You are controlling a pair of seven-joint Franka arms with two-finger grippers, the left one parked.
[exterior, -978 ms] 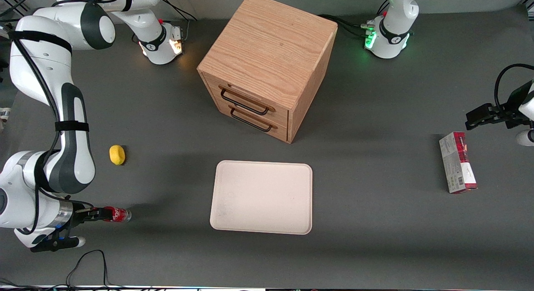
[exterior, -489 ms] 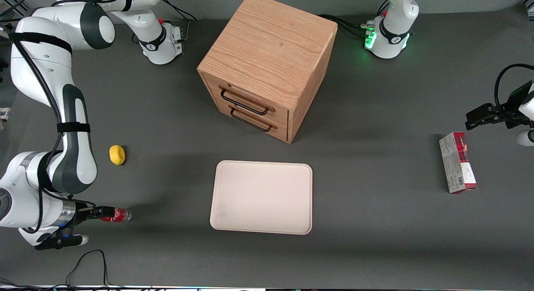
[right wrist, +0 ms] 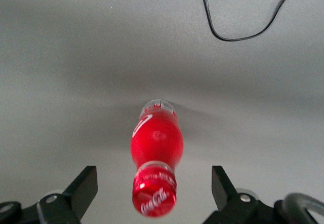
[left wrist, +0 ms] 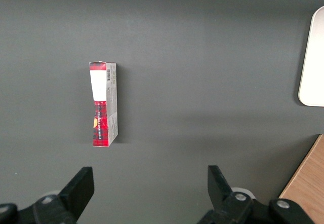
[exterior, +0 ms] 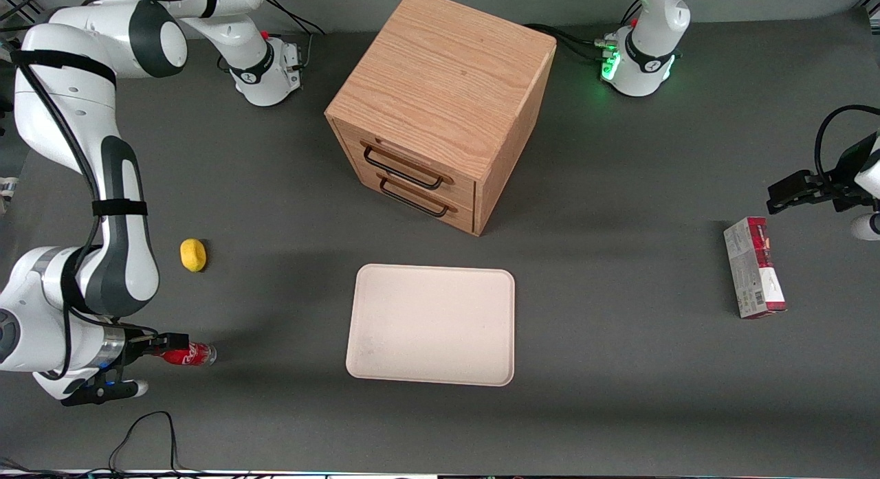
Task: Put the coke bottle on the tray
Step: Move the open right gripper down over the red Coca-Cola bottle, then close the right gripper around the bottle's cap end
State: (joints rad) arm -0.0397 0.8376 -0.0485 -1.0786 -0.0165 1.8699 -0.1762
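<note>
My right gripper should next grab the coke bottle by its cap. That leaves the bottle's base free to be set on the cream-white tray (exterior: 432,324).
The coke bottle (exterior: 190,355) is small and red and stands upright on the grey table, toward the working arm's end, its red cap pointing up at my gripper. My right gripper (exterior: 163,347) is low at the bottle's cap end. In the right wrist view the gripper (right wrist: 153,188) is open, with its black fingers (right wrist: 83,186) wide on either side of the cap and not touching the bottle (right wrist: 156,145). The cream-white tray (exterior: 432,324) lies flat on the table, nearer the middle, with nothing on it.
A yellow lemon (exterior: 193,254) lies farther from the front camera than the bottle. A wooden drawer cabinet (exterior: 440,108) stands farther back than the tray. A red-and-white carton (exterior: 754,276) lies toward the parked arm's end. A black cable (right wrist: 243,19) loops on the table near the bottle.
My gripper has shifted slightly toward the back and the middle, still open at the bottle's cap end. The bottle has not moved.
</note>
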